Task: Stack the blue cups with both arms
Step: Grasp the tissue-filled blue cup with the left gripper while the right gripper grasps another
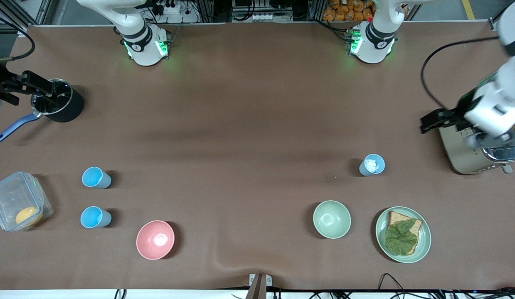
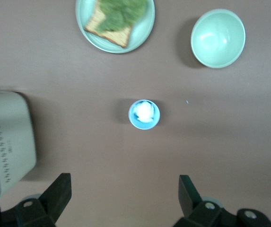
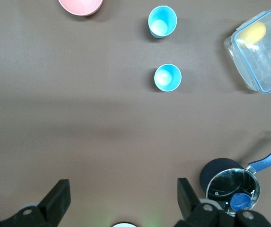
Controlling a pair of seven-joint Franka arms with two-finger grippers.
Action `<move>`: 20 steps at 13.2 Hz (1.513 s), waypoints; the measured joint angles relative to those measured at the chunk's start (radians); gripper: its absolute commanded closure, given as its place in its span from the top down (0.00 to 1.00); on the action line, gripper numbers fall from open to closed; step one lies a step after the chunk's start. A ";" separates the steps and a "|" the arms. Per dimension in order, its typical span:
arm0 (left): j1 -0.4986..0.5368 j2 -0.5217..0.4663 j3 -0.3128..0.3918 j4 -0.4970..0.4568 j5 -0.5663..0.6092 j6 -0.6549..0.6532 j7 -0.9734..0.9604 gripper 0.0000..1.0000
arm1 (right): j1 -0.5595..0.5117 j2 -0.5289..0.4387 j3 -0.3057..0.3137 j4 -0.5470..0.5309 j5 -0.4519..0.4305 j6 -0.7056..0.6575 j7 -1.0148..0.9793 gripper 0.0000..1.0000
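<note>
I should next use my left gripper to grab the cup with white inside by its rim (image 1: pixel 372 159), so I can stack it with the other blue cups.
Two bright sky-blue cups stand upright toward the right arm's end of the table, one (image 1: pixel 96 177) farther from the front camera than the other (image 1: pixel 95 217). Both show in the right wrist view (image 3: pixel 167 77) (image 3: pixel 162 21). A paler grey-blue cup (image 1: pixel 371 165) with something white inside stands toward the left arm's end and shows in the left wrist view (image 2: pixel 144 114). My left gripper (image 1: pixel 439 119) (image 2: pixel 124 198) is open and empty, up over the toaster's edge. My right gripper (image 1: pixel 20 86) (image 3: pixel 123 198) is open and empty, up beside the black pot.
A pink bowl (image 1: pixel 155 239), a pale green bowl (image 1: pixel 331 219) and a green plate (image 1: pixel 423 241) with bread and a leaf lie near the front camera. A clear lidded container (image 1: pixel 10 195), a black pot (image 1: pixel 60 106) with a blue handle and a toaster (image 1: pixel 461 158) stand at the table's ends.
</note>
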 measured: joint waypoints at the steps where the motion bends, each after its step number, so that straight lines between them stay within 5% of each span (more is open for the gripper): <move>1: -0.019 0.029 -0.002 -0.005 0.000 0.015 -0.002 1.00 | -0.004 0.000 -0.001 0.000 -0.001 0.000 -0.008 1.00; 5: -0.026 0.112 0.000 -0.099 0.000 0.187 -0.004 1.00 | -0.031 0.058 -0.005 -0.003 -0.002 -0.007 -0.029 1.00; 9: 0.005 0.138 0.005 -0.282 0.000 0.424 0.006 1.00 | -0.026 0.228 -0.001 -0.006 -0.023 0.020 -0.029 1.00; 16: 0.043 0.192 0.006 -0.438 0.038 0.606 0.011 0.99 | -0.049 0.497 -0.003 -0.009 -0.040 0.417 -0.037 1.00; 20: 0.047 0.235 0.002 -0.456 0.039 0.638 0.011 0.78 | -0.050 0.567 -0.003 -0.048 -0.040 0.541 -0.036 1.00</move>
